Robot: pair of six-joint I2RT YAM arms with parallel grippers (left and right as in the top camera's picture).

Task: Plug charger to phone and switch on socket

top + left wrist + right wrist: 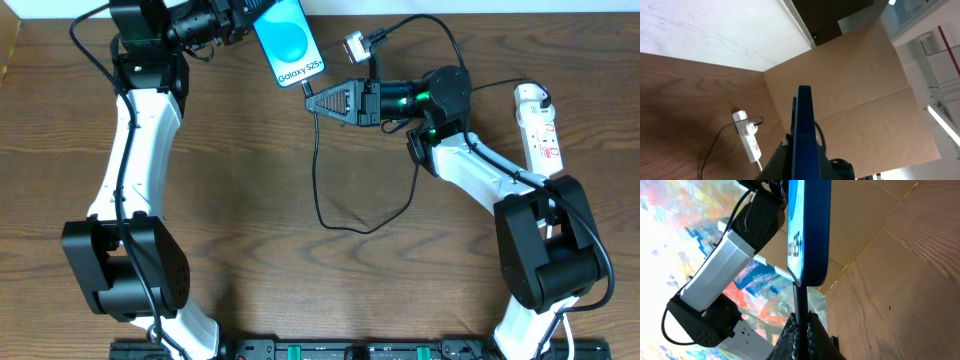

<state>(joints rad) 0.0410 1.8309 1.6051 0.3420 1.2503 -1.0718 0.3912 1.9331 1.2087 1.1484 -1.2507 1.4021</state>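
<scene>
I should let go of the charger cable with my right gripper now, because the charger cable's black plug sits straight and flush against the phone's bottom edge.
My left gripper is shut on the phone and holds it above the table's far edge, cyan screen up. In the left wrist view the phone shows edge-on between the fingers. My right gripper is shut on the charger cable near its tip, just below the phone's bottom edge. In the right wrist view the plug tip meets the bottom edge of the phone above the fingers. The white socket lies at the far right; it also shows in the left wrist view with a white plug on a black cable in it.
The slack charger cable loops over the middle of the wooden table. My right wrist camera with a black lead sits near the phone. A cardboard wall stands at each side of the table.
</scene>
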